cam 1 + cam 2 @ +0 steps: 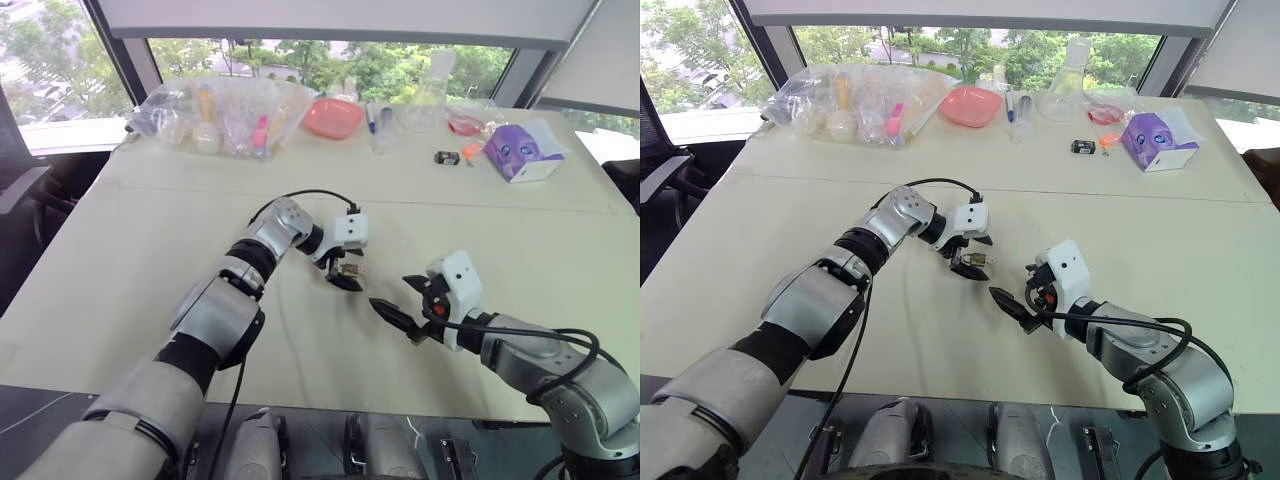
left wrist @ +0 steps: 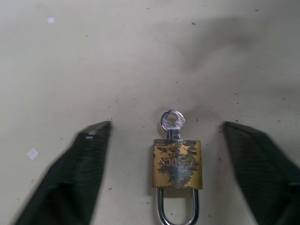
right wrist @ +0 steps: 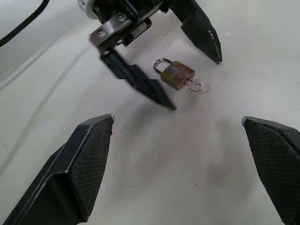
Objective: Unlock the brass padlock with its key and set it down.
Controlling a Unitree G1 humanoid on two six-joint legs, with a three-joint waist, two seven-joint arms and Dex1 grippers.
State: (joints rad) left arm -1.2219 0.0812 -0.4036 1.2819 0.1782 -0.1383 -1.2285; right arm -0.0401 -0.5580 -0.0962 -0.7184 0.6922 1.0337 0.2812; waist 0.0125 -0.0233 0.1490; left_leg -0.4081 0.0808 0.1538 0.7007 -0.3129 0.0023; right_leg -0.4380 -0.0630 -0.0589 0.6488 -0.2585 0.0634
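Note:
The padlock's shackle curves in a round loop, so my left gripper should next grip the brass padlock by the flat facing sides of its body.
The brass padlock lies flat on the pale table, its silvery shackle closed. A small silver key sticks out of its bottom end. My left gripper hangs over the padlock, open. One black finger stands on each side of the lock, and neither touches it. My right gripper is a little to the right of the lock, low over the table, and points toward it. It is open wide with nothing between its fingers.
Along the far edge of the table stand a clear plastic bag of items, a pink tray, a glass flask, a purple box and a small black-and-white gadget.

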